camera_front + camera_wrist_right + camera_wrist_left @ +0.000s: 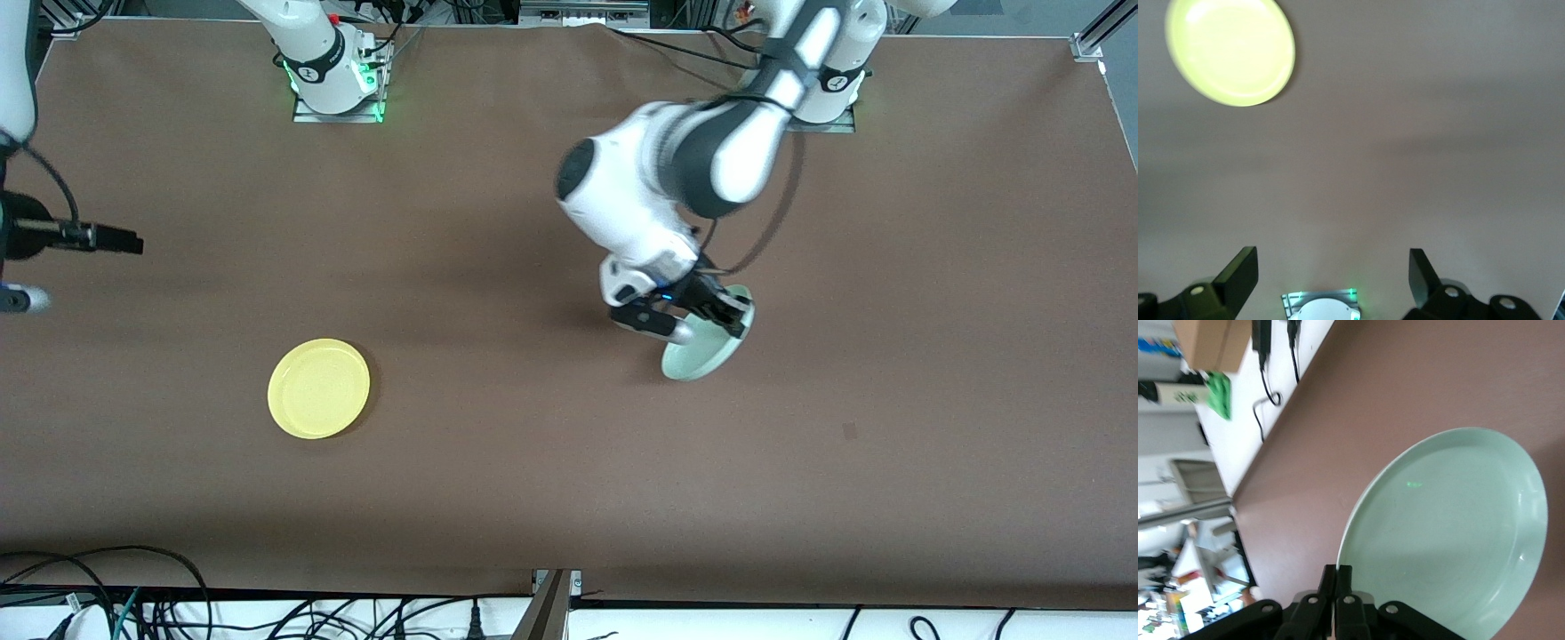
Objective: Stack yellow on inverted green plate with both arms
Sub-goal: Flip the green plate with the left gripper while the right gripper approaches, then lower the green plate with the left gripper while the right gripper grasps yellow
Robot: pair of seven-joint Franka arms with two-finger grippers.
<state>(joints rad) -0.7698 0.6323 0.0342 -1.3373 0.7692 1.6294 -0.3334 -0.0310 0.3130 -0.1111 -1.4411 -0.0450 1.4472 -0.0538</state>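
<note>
The robot's right gripper next has to stack the yellow plate on the inverted green plate, so it needs to grab the rim of the yellow plate (318, 388).
The pale mint-green plate (702, 356) is tilted up on edge near the middle of the table, toward the left arm's end. My left gripper (731, 316) is shut on its rim. In the left wrist view the fingers (1337, 570) pinch the rim of the green plate (1451, 533), whose hollow face shows. I cannot tell whether its low edge touches the table. The yellow plate (318, 388) lies flat, rim up, toward the right arm's end. My right gripper (1333, 260) is open and empty, high over the table's edge at that end. The yellow plate (1230, 50) shows in its view.
The brown table (533, 498) carries nothing else. The right arm's base (333, 76) and the left arm's base (827, 98) stand at the table's edge farthest from the front camera. Cables (133, 596) hang along the nearest edge.
</note>
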